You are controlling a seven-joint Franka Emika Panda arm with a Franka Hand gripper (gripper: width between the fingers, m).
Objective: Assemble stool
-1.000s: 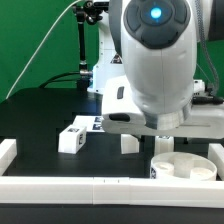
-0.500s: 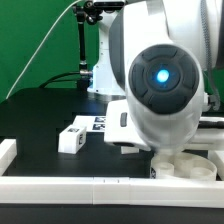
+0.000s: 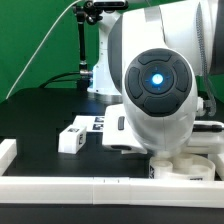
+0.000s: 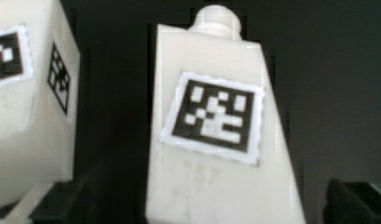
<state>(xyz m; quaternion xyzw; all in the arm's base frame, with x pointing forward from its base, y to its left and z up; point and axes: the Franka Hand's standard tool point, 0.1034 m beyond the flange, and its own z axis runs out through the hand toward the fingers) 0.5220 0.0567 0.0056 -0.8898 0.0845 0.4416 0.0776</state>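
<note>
I should close my gripper now: its dark fingers straddle the tagged leg. Closing now would hold it.
A white stool leg point(image 4: 208, 120) with a black-and-white tag and a rounded peg at its end fills the wrist view. My gripper point(image 4: 208, 206) is open and straddles it, with a dark fingertip point(image 4: 356, 200) on each side and a gap to the leg. A second tagged leg point(image 4: 27, 80) lies close beside it. In the exterior view the round seat point(image 3: 190, 168) lies at the exterior view's right, partly behind the arm point(image 3: 160, 85). Another leg point(image 3: 70, 138) lies on the black table further left. The arm's body hides the gripper there.
A low white rail point(image 3: 90, 186) runs along the table's front, with a white block point(image 3: 7, 152) at its left end. The marker board point(image 3: 100, 124) lies behind the lying leg. A green backdrop and a stand point(image 3: 84, 60) are at the back.
The arm has moved down near the seat. It now mostly hides the lying legs that showed beside the seat one second ago. The lying leg has not moved.
</note>
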